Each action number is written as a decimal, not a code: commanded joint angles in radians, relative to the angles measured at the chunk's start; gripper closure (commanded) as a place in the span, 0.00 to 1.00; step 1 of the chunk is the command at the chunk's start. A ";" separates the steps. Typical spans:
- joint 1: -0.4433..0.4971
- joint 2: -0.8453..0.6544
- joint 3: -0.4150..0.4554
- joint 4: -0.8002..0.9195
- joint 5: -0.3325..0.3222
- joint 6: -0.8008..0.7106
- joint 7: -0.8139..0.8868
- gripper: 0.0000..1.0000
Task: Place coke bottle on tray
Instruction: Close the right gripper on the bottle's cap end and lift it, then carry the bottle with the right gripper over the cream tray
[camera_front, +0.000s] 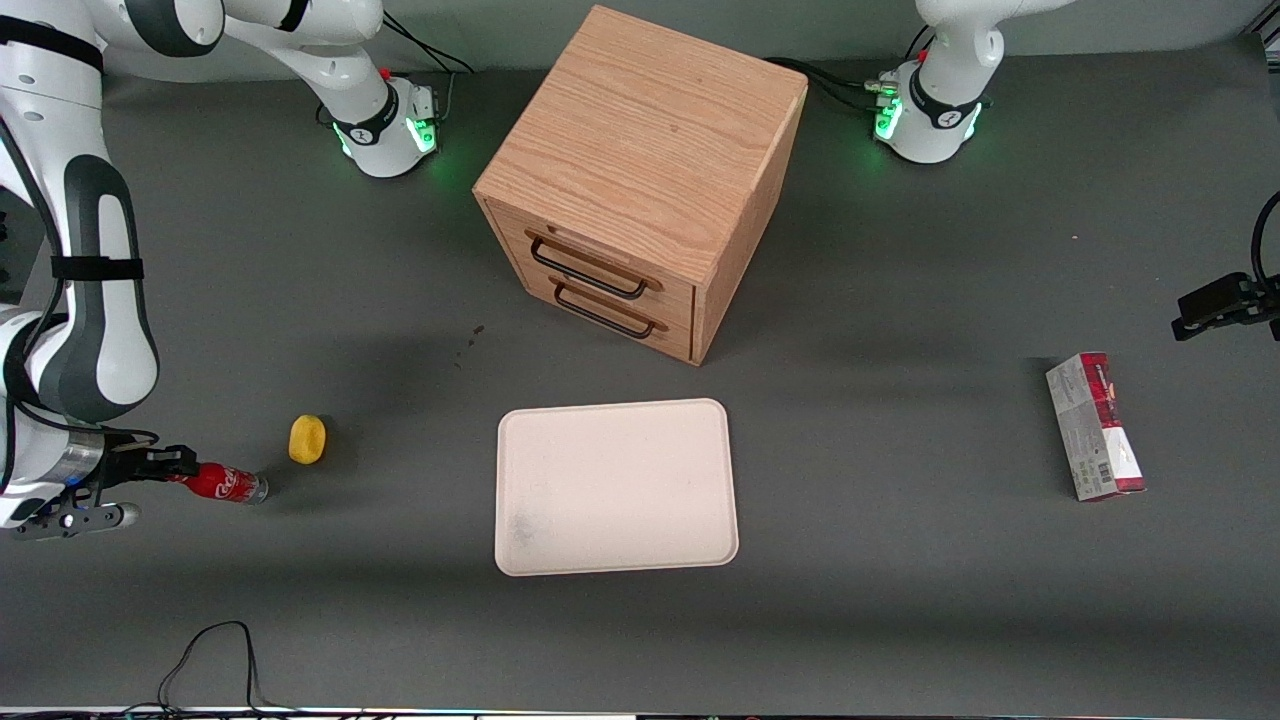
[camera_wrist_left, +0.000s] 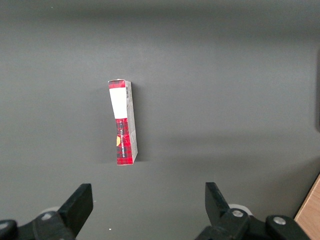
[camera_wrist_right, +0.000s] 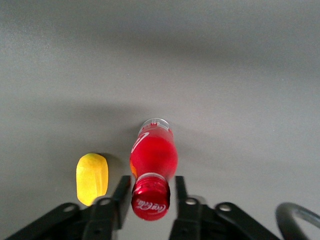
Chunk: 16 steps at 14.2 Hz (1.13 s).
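My gripper is going to grip the coke bottle by its red cap (camera_front: 184, 479) next, so that it can place the bottle on the cream-white tray (camera_front: 615, 485).
The coke bottle (camera_front: 225, 484) stands upright on the table toward the working arm's end, red with a clear base, its cap pointing up at my gripper (camera_front: 178, 468). In the right wrist view the bottle (camera_wrist_right: 153, 157) stretches away from the camera. My gripper (camera_wrist_right: 151, 183) is open, with one finger on each side of the red cap and a narrow gap at each side. The cream-white tray (camera_front: 615, 485) lies flat mid-table with nothing on it, well apart from the bottle.
A yellow lemon-shaped lump (camera_front: 308, 439) (camera_wrist_right: 92, 178) sits beside the bottle, close to one finger. A wooden two-drawer box (camera_front: 640, 180) stands farther from the camera than the tray. A red-and-grey carton (camera_front: 1095, 425) (camera_wrist_left: 123, 122) lies toward the parked arm's end.
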 joint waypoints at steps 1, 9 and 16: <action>0.007 -0.009 -0.005 -0.014 0.022 0.018 0.013 1.00; 0.016 -0.061 -0.003 0.034 0.020 -0.123 0.072 1.00; 0.022 -0.124 -0.009 0.351 0.005 -0.596 0.085 1.00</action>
